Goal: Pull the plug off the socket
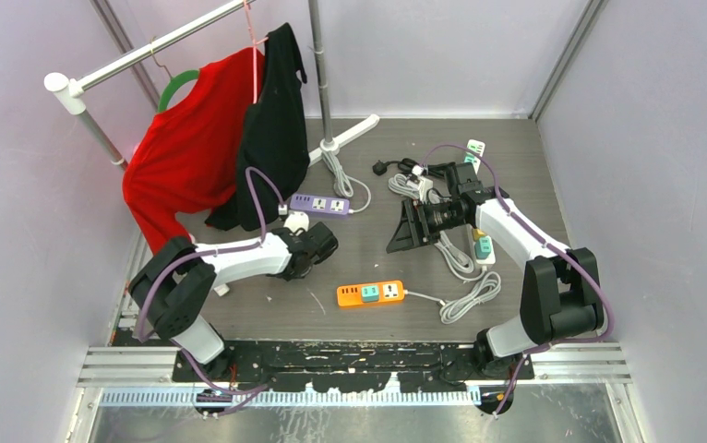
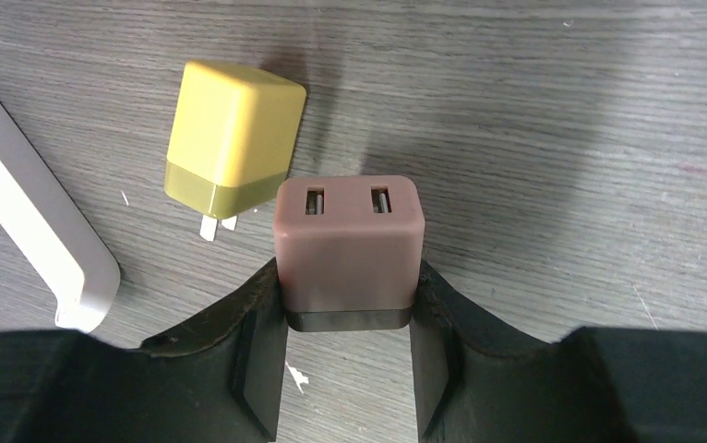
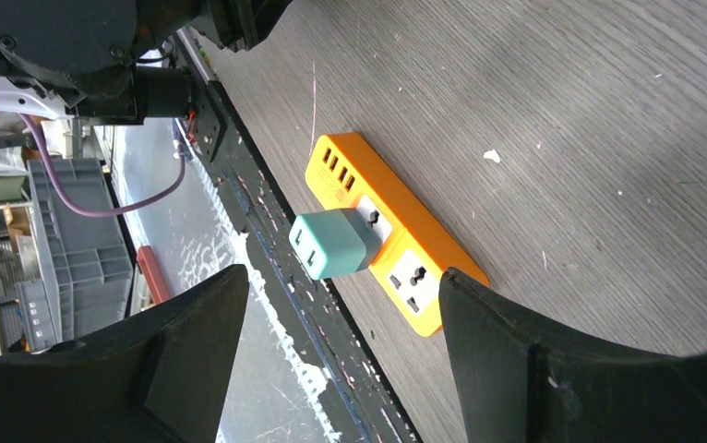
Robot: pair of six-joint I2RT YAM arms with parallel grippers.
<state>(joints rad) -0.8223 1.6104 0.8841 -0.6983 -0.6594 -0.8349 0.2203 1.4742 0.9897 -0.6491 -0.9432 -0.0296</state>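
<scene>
The brown plug (image 2: 348,245) is above empty flat floor close beside the yellow plug, so the brown plug would end up there, loose. My left gripper needs to open.
My left gripper (image 2: 348,284) is shut on a brown two-port charger plug (image 2: 348,245) and holds it over the grey floor, free of any socket. A yellow plug (image 2: 230,138) lies loose just beyond it. In the top view the left gripper (image 1: 313,247) is below the purple power strip (image 1: 320,205). My right gripper (image 3: 342,277) is open and empty, above and apart from the orange power strip (image 3: 414,249), which has a teal plug (image 3: 331,244) in its socket. In the top view the right gripper (image 1: 416,227) is up and to the right of the orange strip (image 1: 370,293).
A white bar (image 2: 36,226) lies left of the brown plug. A white power strip (image 1: 484,245) with plugs and coiled cables (image 1: 470,295) lies right of centre. A clothes rack (image 1: 174,41) with a red and a black garment stands at the back left.
</scene>
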